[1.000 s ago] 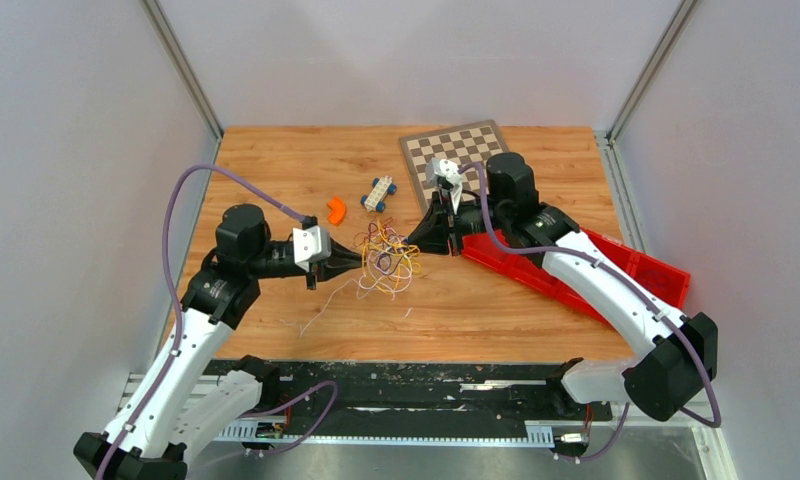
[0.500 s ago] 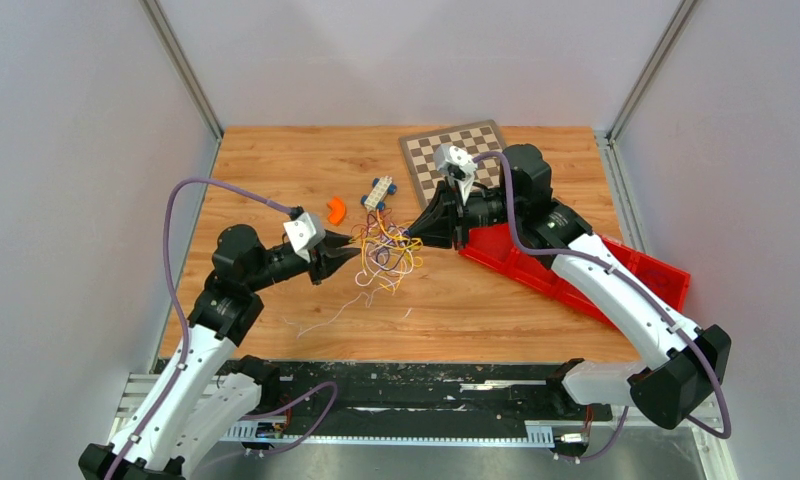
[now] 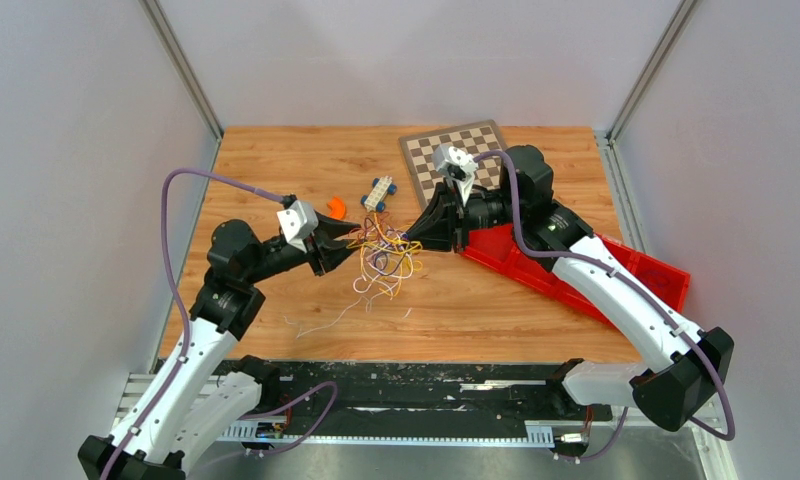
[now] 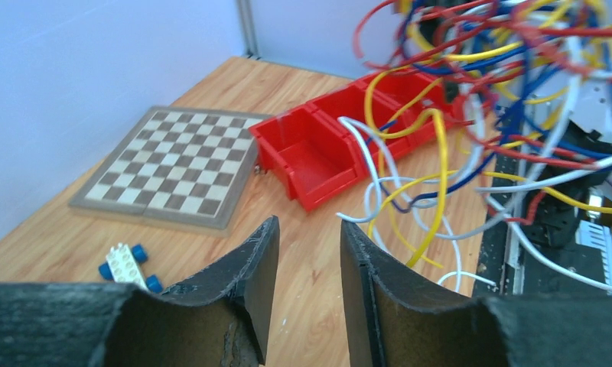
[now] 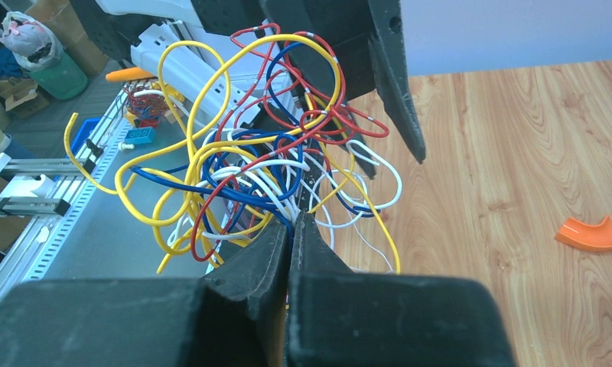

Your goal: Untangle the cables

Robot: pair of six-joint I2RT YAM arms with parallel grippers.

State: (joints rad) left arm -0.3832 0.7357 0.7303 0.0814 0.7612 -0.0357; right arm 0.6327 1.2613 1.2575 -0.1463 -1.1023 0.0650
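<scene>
I need my left gripper on one white cable's loose end (image 4: 344,217) next, so its length can slide out of the cable heap.
The cables (image 3: 381,255) are a tangled bunch of thin yellow, red, white and blue wires hanging over the middle of the table. My right gripper (image 3: 408,238) holds the bunch from the right. In the right wrist view its jaws (image 5: 295,219) are shut on several strands, and the loops of the cables (image 5: 242,168) spread out beyond the tips. My left gripper (image 3: 348,232) is at the bunch's left edge. In the left wrist view it (image 4: 309,229) stands open with only bare table between its fingers, and the cables (image 4: 471,115) hang to the upper right.
A red bin (image 3: 576,265) lies under my right arm. A chessboard (image 3: 454,150) sits at the back, with a small toy car (image 3: 379,192) and an orange curved piece (image 3: 334,207) left of it. A loose white wire (image 3: 321,320) trails toward the front edge.
My left gripper has opened and moved up along the bunch's left side toward the back. My right gripper lifted slightly, staying shut on the cables.
</scene>
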